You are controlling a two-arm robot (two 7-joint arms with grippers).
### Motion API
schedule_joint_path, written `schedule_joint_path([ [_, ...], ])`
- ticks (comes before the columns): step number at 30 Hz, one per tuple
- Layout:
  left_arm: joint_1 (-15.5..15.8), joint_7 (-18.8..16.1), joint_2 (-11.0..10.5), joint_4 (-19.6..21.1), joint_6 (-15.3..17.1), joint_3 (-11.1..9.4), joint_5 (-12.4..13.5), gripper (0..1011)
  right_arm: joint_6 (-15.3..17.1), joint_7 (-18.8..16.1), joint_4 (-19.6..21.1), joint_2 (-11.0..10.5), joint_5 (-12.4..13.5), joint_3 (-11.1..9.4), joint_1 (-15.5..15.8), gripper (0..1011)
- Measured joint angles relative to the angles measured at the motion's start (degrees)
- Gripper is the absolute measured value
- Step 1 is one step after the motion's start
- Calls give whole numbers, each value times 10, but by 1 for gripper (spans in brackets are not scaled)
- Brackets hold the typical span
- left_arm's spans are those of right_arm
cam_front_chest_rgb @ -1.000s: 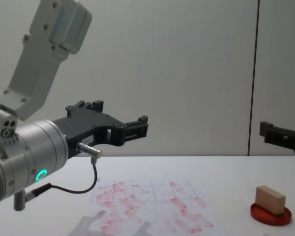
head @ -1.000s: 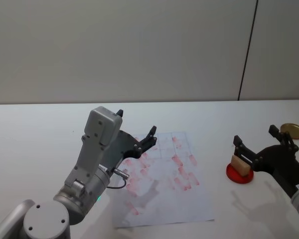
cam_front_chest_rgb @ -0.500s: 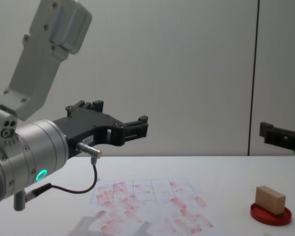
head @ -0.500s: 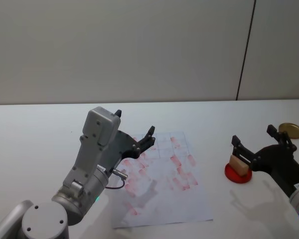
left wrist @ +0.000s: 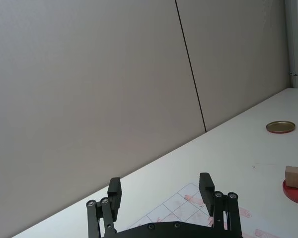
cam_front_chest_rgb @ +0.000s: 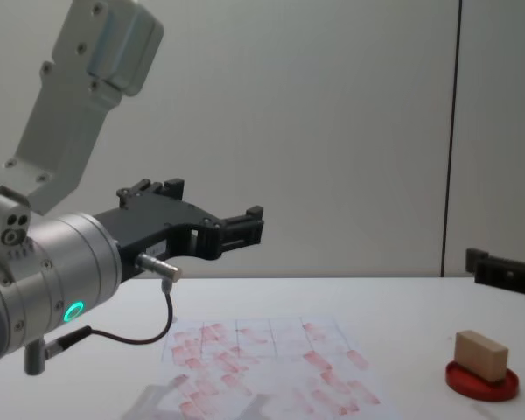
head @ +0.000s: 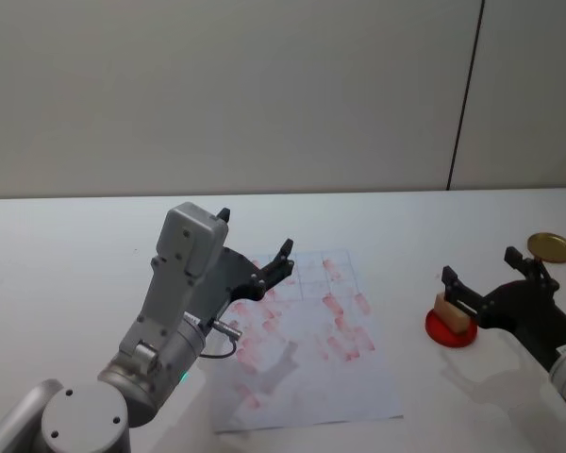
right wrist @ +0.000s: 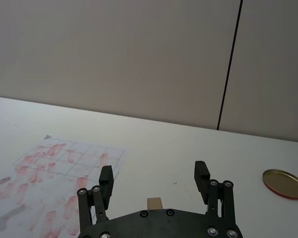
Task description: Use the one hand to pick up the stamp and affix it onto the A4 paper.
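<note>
My right gripper should next grab the stamp [cam_front_chest_rgb: 481,354] by its clean upper wooden sides, because the stamp is standing face down on the red ink pad [cam_front_chest_rgb: 481,389].
The stamp [head: 447,311], a small tan wooden block, rests on a flat round red ink pad [head: 450,331] at the right of the table; the chest view shows the stamp [cam_front_chest_rgb: 481,354] from the side. My right gripper [head: 478,265] hovers open well above it, not touching. From the right wrist, the stamp [right wrist: 154,203] peeks out centred below the right gripper [right wrist: 153,171]. The A4 paper [head: 302,354] lies mid-table, covered in pinkish-red marks. My left gripper [head: 258,232] hangs open over the paper's near-left part, holding nothing.
A round gold lid [head: 552,247] lies on the table beyond the ink pad, far right. The white table runs back to a plain wall with a dark vertical seam. The left arm's silver body [cam_front_chest_rgb: 44,271] looms at the left of the chest view.
My right gripper has dropped a little lower toward the stamp, still open. The left arm, the stamp and the paper have stayed where they were.
</note>
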State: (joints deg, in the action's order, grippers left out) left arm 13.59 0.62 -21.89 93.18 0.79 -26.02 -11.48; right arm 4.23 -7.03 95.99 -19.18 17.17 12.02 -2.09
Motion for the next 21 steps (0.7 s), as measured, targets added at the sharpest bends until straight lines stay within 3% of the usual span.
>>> schedule_joint_path([
  [21, 0, 0, 0, 0, 0, 0, 0, 993, 21, -35, -74, 12, -17, 0, -40, 1001],
])
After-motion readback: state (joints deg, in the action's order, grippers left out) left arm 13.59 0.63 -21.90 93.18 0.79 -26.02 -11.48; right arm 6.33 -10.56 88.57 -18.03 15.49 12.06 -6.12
